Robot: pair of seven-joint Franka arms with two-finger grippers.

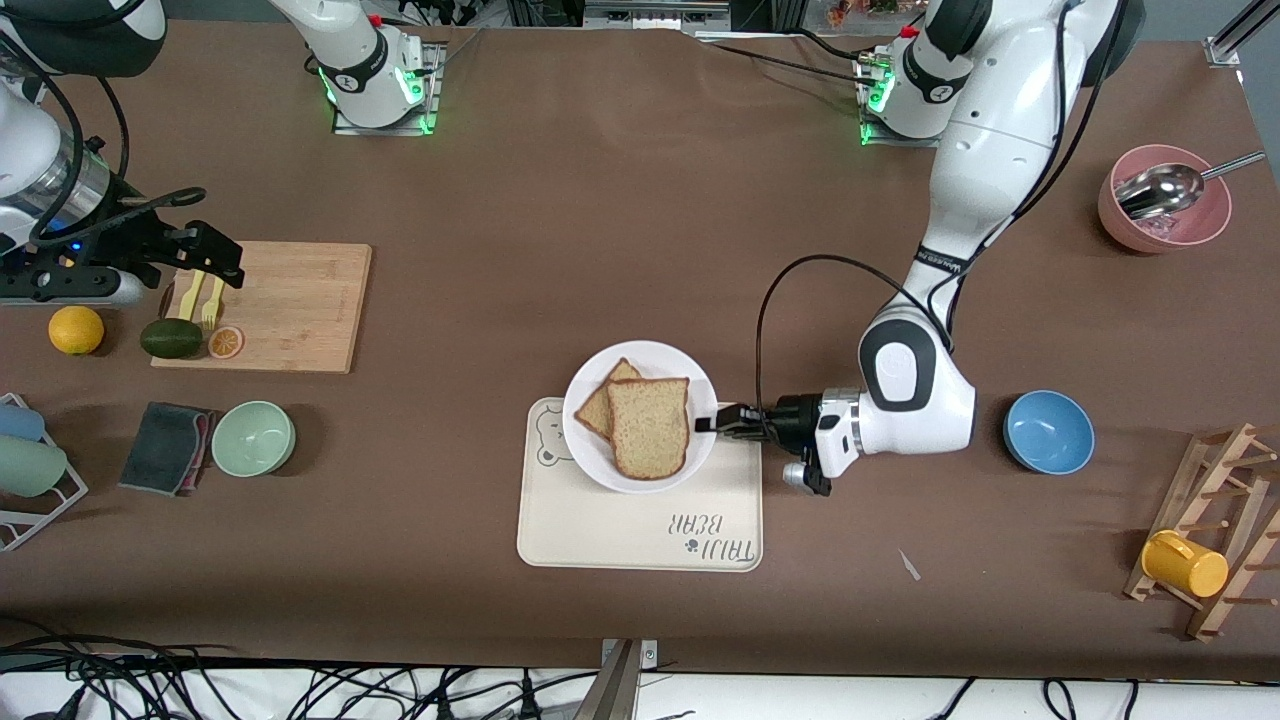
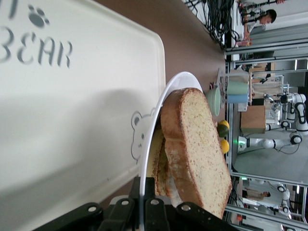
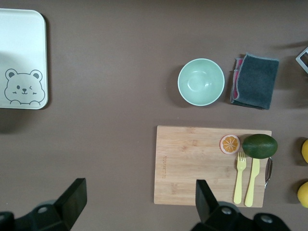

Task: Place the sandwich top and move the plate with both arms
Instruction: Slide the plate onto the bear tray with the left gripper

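Note:
The plate's rim (image 1: 636, 346) sticks out past the bear tray's edge (image 1: 548, 400) nearest my base, so my left gripper should lower the plate about 7 cm and move it about 4 cm toward the lettering next, before opening.
The white plate (image 1: 690, 390) is held over the middle of the cream bear tray's (image 1: 640, 535) edge farthest from the front camera. On it the sandwich top (image 1: 650, 427), a light tan slice with brown crust, lies over a lower slice (image 1: 600, 405). My left gripper (image 1: 706, 422) is shut on the plate's rim at the side toward the left arm's end. In the left wrist view both fingers (image 2: 156, 190) pinch the rim (image 2: 159, 108), with the sandwich top (image 2: 197, 144) just past them. My right gripper (image 1: 222, 262) is open and empty over the wooden cutting board (image 1: 290, 305); it also shows in the right wrist view (image 3: 139, 199).
The board holds an avocado (image 1: 171, 338), an orange slice (image 1: 225, 342) and yellow cutlery (image 1: 200, 298). A lemon (image 1: 76, 330), green bowl (image 1: 253, 438) and dark cloth (image 1: 165, 433) lie near it. A blue bowl (image 1: 1048, 431), pink bowl with a ladle (image 1: 1163, 210) and mug rack (image 1: 1205, 545) stand toward the left arm's end.

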